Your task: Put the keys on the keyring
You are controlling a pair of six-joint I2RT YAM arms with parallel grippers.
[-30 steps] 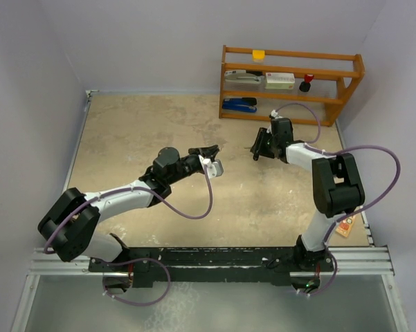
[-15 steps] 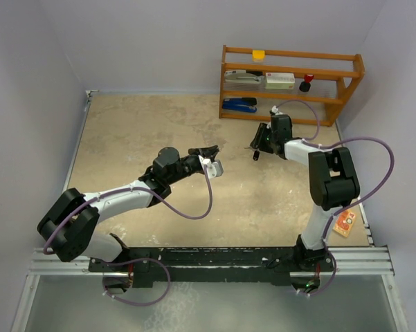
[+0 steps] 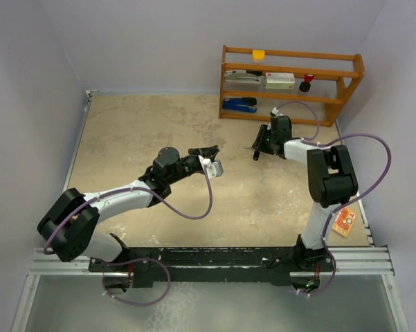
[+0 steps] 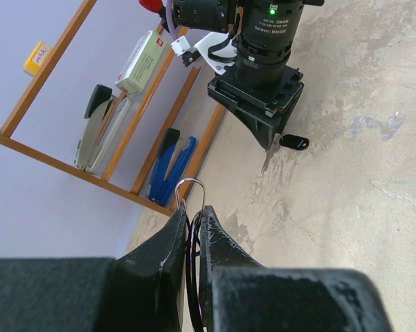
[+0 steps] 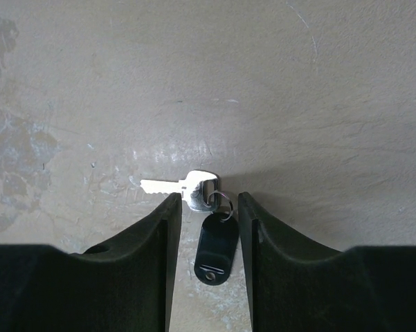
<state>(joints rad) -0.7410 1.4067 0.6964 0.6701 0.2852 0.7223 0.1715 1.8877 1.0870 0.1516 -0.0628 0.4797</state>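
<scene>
The fingers are on both sides of the black tag's ring end (image 3: pixel 256 153) (image 5: pixel 220 220) and meet their shadow on the tabletop. It is time for my right gripper to close on the black tag.
A silver key (image 5: pixel 192 187) with a black oval tag (image 5: pixel 216 247) on a small split ring lies flat on the table. My right gripper (image 5: pixel 206 200) hangs just over it, open, one finger on each side of the tag and nothing pinched. In the left wrist view the same black tag (image 4: pixel 293 143) shows under the right gripper (image 4: pixel 270 141). My left gripper (image 4: pixel 192 214) is shut on the keyring (image 4: pixel 191 180), a thin silver wire loop that pokes out past the fingertips. From above, the left gripper (image 3: pixel 212 150) is held off the table, left of the right gripper (image 3: pixel 257 149).
A wooden rack (image 3: pixel 291 79) stands at the back right with a blue stapler (image 3: pixel 239 104), a grey stapler (image 3: pixel 242 77), a white box (image 3: pixel 279 80) and small yellow and red items. An orange card (image 3: pixel 345 223) lies near the right arm's base.
The right gripper has shifted slightly toward the rack and settled over the key, its fingers a little closer together. The orange card has stayed in view. The left arm has not moved.
</scene>
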